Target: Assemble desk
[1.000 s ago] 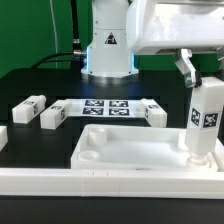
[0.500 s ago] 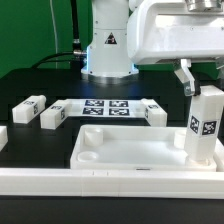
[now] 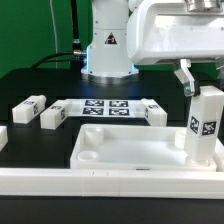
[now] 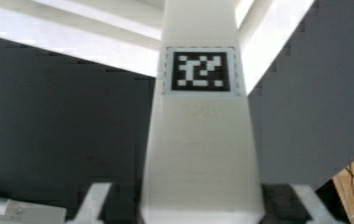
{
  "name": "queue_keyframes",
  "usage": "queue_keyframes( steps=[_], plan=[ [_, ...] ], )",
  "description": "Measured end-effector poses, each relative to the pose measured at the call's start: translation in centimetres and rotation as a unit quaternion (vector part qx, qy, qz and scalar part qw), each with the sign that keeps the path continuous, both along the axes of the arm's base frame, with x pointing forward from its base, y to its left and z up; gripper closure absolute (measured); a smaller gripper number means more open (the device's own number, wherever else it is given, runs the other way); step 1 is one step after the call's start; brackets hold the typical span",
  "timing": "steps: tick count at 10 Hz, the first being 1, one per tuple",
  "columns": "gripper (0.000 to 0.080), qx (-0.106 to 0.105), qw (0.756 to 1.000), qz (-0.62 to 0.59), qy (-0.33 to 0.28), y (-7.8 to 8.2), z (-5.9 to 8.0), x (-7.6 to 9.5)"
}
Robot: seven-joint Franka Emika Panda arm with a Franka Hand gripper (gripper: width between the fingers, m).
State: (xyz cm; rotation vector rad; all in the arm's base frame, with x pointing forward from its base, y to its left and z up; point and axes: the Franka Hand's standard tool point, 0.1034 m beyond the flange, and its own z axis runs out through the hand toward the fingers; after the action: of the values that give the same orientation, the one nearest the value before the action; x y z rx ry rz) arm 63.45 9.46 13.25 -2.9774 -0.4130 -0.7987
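Observation:
The leg's lower end is inside the desk top's corner point(image 3: 200, 164) and the leg would stand, so it is time to open my gripper now.
The desk top point(image 3: 125, 150), a white tray with a raised rim, lies at the front of the black table. My gripper point(image 3: 203, 88) is shut on the upper end of one white leg point(image 3: 205, 125). The leg stands nearly upright, leaning slightly, with its lower end in the top's corner at the exterior view's right. In the wrist view the leg point(image 4: 204, 140) with its square tag fills the middle, and the fingers point(image 4: 112, 205) press it from both sides. Three loose legs point(image 3: 30, 107), point(image 3: 55, 117), point(image 3: 155, 112) lie behind the top.
The marker board point(image 3: 105, 107) lies flat between the loose legs. The arm's base point(image 3: 108, 45) stands behind it. A long low white rail point(image 3: 100, 182) runs along the front edge. Another white piece point(image 3: 2, 135) shows at the exterior view's left edge.
Over the last second the gripper and the held leg moved down a little, and the leg leans slightly more. Nothing has moved in the last half second.

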Motion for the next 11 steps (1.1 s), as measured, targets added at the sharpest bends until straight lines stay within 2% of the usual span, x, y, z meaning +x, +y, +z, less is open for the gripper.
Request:
queue_keyframes(
  steps=[4, 5, 6, 7, 8, 11],
  plan=[
    [0.0500, 0.001, 1.000, 0.000, -0.019, 0.1, 0.0, -0.1],
    [0.0301, 0.001, 1.000, 0.000, -0.019, 0.1, 0.0, -0.1],
    [0.0301, 0.001, 1.000, 0.000, -0.019, 0.1, 0.0, -0.1],
    [0.0183, 0.001, 1.000, 0.000, -0.019, 0.1, 0.0, -0.1],
    [0.0160, 0.001, 1.000, 0.000, -0.019, 0.1, 0.1, -0.1],
    [0.0151, 0.000, 1.000, 0.002, -0.020, 0.0, 1.8, 0.2]
  ],
)
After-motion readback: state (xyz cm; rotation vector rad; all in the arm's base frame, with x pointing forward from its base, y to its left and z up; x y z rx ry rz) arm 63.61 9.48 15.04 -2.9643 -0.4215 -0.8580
